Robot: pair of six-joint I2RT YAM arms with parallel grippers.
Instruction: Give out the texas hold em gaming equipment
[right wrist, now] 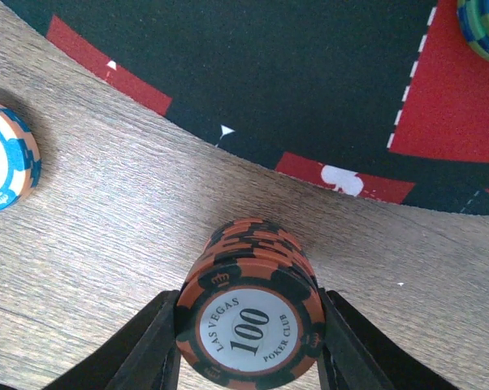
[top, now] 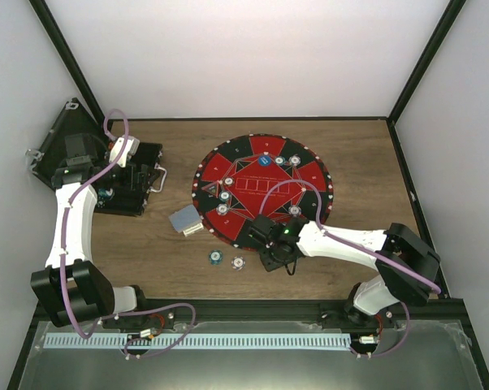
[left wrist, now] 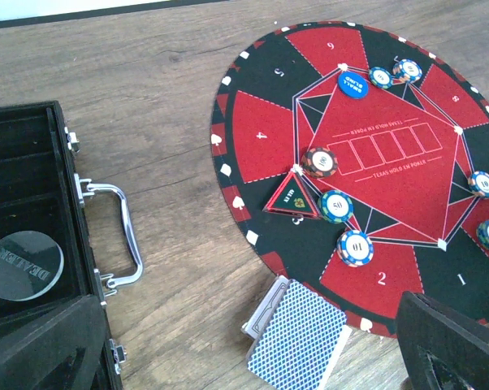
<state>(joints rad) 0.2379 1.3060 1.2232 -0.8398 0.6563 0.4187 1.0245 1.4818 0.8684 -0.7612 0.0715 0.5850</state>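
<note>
The upper orange-and-black chips (right wrist: 250, 331) would come up if I lifted now, because my right gripper's fingers are holding the top of the stack.
A stack of orange-and-black "100" poker chips (right wrist: 248, 317) stands on the wood just off the mat's near edge. My right gripper (right wrist: 248, 333) is shut on it, one finger against each side; in the top view this gripper (top: 279, 262) hangs by the mat's front rim. A deck of blue-backed cards (left wrist: 297, 337) lies beside its grey box at the mat's left edge (top: 185, 220). Two stacks of chips (top: 215, 257) (top: 238, 263) sit on the table left of the right gripper. My left gripper (top: 137, 172) hovers open and empty over the case.
The round red-and-black mat (top: 265, 146) carries several chips, among them a dark one (left wrist: 320, 162) and a blue-white one (left wrist: 355, 247). The open black case (left wrist: 25, 203) with a clear dealer disc (left wrist: 21, 264) lies at the far left. A stack of blue-white chips (right wrist: 5, 158) stands left of the held stack.
</note>
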